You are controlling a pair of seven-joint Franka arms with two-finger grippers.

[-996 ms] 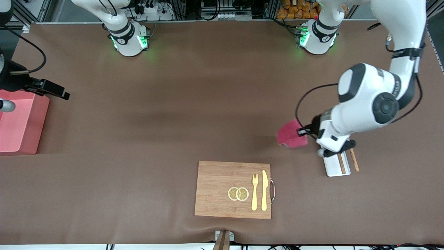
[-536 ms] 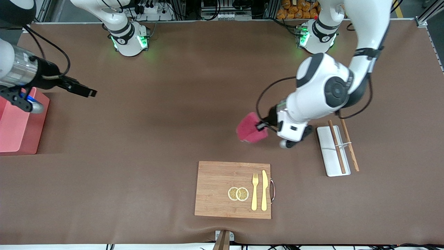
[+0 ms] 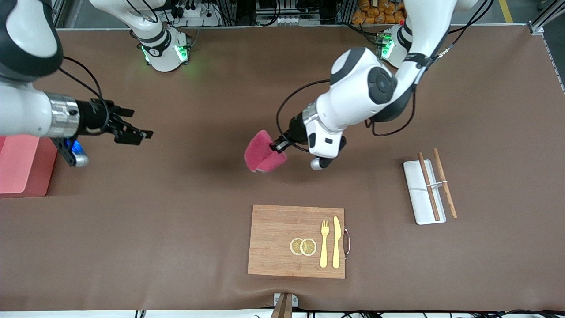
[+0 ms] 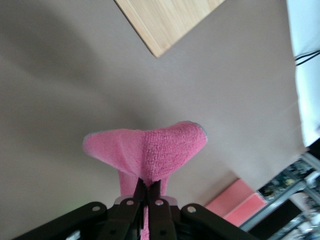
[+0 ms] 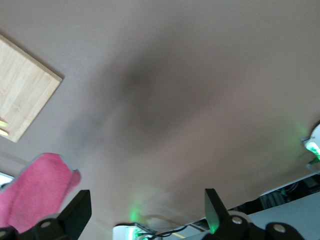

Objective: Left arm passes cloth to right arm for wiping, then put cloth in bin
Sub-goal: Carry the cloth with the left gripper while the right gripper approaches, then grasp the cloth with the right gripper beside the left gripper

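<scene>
My right gripper grabs the cloth by its loose hanging fold [image 3: 255, 158] next, to wipe and then drop it in the pink bin [image 3: 22, 168].
The raspberry-red cloth [image 3: 260, 152] hangs folded over the bare brown table mat, with my left gripper [image 3: 279, 145] shut on its upper fold. The left wrist view shows the cloth [image 4: 150, 150] pinched between the closed fingertips of that gripper [image 4: 149, 186]. My right gripper [image 3: 137, 132] stands open over the mat and points toward the cloth, a wide gap away from it. Nothing lies between the fingers of this gripper [image 5: 146, 205]; the cloth [image 5: 35, 192] shows off to one side. The pink bin [image 3: 22, 168] sits at the right arm's end of the table, partly hidden by that arm.
A wooden board [image 3: 282, 238] with a fork, a knife and two lemon slices lies nearer to the front camera than the cloth. A white tray [image 3: 417, 194] with chopsticks lies toward the left arm's end.
My left arm has carried the cloth from beside the white tray toward the middle of the table. My right arm has swung from over the bin out toward the cloth.
</scene>
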